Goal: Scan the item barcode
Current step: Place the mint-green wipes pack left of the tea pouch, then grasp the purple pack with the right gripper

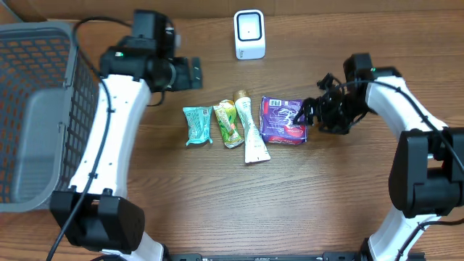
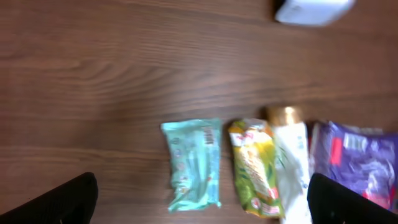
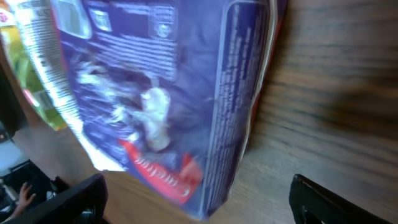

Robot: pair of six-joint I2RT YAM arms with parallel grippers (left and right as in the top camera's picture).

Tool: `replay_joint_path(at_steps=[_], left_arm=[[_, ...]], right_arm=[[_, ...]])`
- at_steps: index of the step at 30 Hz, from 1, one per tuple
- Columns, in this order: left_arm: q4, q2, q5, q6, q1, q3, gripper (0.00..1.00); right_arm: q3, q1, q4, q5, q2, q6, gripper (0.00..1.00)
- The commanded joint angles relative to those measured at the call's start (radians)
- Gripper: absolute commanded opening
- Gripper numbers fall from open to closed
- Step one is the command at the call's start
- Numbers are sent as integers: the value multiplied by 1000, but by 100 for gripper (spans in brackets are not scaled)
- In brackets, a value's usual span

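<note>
My right gripper needs to go lower before it closes on the purple packet. Its fingers are above the table, with one over the packet's right edge [image 1: 299, 135] [image 3: 233, 112].
Four items lie in a row mid-table: a teal packet [image 1: 197, 125], a green packet [image 1: 228, 123], a white tube with a gold cap [image 1: 251, 132] and a purple packet [image 1: 283, 119]. The white scanner [image 1: 249, 35] stands at the back. My right gripper [image 1: 310, 116] is open at the purple packet's right edge. In the right wrist view the purple packet [image 3: 161, 93] fills the upper left and middle, its lower corner between the spread fingers of the gripper [image 3: 199, 196]. My left gripper [image 1: 194, 72] hangs open above the table, behind the teal packet [image 2: 193, 162], holding nothing [image 2: 200, 190].
A grey mesh basket [image 1: 36, 109] takes up the left side of the table. In the left wrist view the scanner [image 2: 311, 9] shows at the top right, and the green packet [image 2: 255, 168] and the tube [image 2: 291, 162] lie right of the teal one.
</note>
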Motion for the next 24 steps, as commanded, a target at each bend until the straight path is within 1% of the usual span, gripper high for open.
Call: replay_joint_path(at_steps=[1,4,5,9,12,14,15,16,18,21,24], left_arm=[[-1,-13,25,-72,63,15,100],[-1,-13,24,-72,88,15,100],[-2,-13,21,-71,95,15,100],[-2,-13,21,-71,97,15,100],[-2,-13,21,-71,97,15,100],[-2,-13,21,-71,97,15,99],[-2,-13,21,-71,97,15,100],[-2,-13,21,-71,97,15,100],[-2,-13,21,-71,97,15,100],[-2,-13,22,-71,97,15,100],[-2,-13,21,-71,97,15,100]], right_arm=[[-100,2,109,-92,4,0,91],[-182,2,253,-121,5,70,86],[-227,2,333,-135,5,110,85],[-296,2,468,-226,5,128,75],[-308,2,485,-244,5,127,54],[-308,2,484,-247,5,128,39],[-308,2,484,-253,5,128,33],[-308,1,483,-261,5,128,29],[-308,-2,483,-282,4,128,24],[-301,-9,476,-311,2,128,14],[-271,-16,425,-313,-21,127,9]])
